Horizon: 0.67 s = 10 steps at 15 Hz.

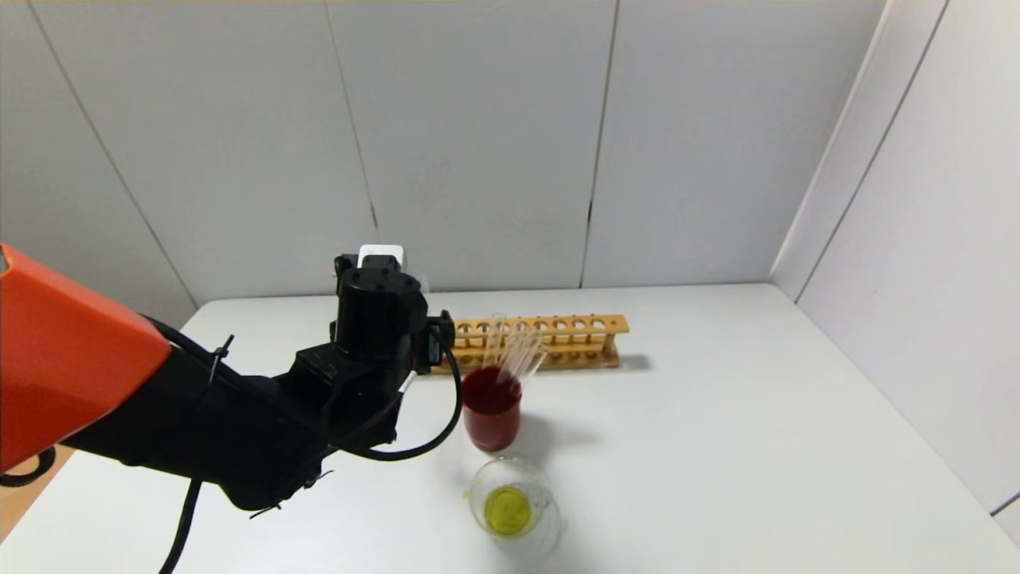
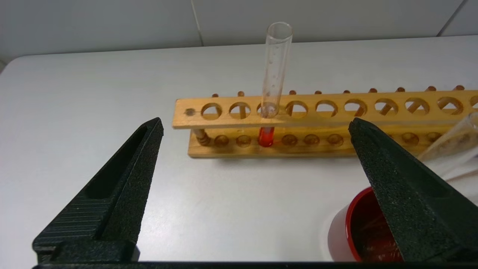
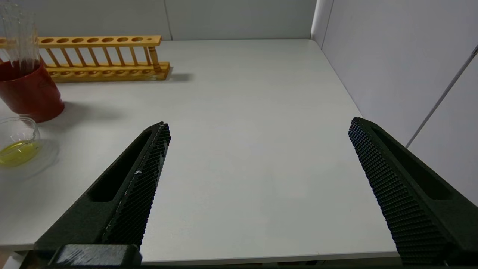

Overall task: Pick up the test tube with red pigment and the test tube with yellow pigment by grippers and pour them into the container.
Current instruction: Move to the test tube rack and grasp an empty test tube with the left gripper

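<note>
I should next use my left gripper on the test tube, which the rack's top bar (image 2: 251, 119) encircles, and grab the tube by the bare glass just above that bar (image 2: 273, 87).
The test tube with red pigment (image 2: 274, 71) stands upright in the wooden rack (image 2: 321, 112), in the third hole from the rack's end, with red liquid at its bottom. My left gripper (image 2: 255, 125) is open and empty, a short way in front of the rack and facing this tube. In the head view my left arm's wrist (image 1: 378, 311) hides its fingers. The container (image 1: 511, 506) sits near the table's front and holds yellow liquid. The test tube with yellow pigment is out of view. My right gripper (image 3: 257, 125) is open and empty above the table's front right part.
A red cup (image 1: 492, 410) stands between rack and container, with several clear tubes (image 1: 522, 355) leaning in it. The red cup stands just beside my left gripper's finger (image 2: 396, 186). A white wall (image 3: 392, 67) borders the table's right side.
</note>
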{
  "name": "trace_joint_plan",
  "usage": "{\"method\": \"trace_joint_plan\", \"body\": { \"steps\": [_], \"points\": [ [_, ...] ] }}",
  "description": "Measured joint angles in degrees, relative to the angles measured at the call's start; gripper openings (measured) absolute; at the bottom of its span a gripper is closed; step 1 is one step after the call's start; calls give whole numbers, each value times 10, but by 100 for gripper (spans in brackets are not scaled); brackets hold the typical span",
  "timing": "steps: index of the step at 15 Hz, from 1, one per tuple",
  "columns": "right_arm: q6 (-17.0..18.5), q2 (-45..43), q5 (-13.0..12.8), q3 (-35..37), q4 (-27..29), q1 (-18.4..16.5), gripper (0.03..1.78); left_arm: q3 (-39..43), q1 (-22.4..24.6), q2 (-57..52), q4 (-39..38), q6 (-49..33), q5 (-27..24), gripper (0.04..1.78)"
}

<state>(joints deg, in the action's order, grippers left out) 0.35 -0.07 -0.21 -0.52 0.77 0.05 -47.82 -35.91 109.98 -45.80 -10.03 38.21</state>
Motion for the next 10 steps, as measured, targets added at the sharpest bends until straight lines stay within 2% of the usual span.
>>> {"method": "trace_joint_plan", "body": {
  "steps": [3, 10],
  "points": [
    [0, 0, 0, 0, 0, 0, 174, -37, 12, 36, 4, 1, -26, 175],
    [0, 0, 0, 0, 0, 0, 174, -107, 46, 117, 7, 6, -46, 175]
  ]
}}
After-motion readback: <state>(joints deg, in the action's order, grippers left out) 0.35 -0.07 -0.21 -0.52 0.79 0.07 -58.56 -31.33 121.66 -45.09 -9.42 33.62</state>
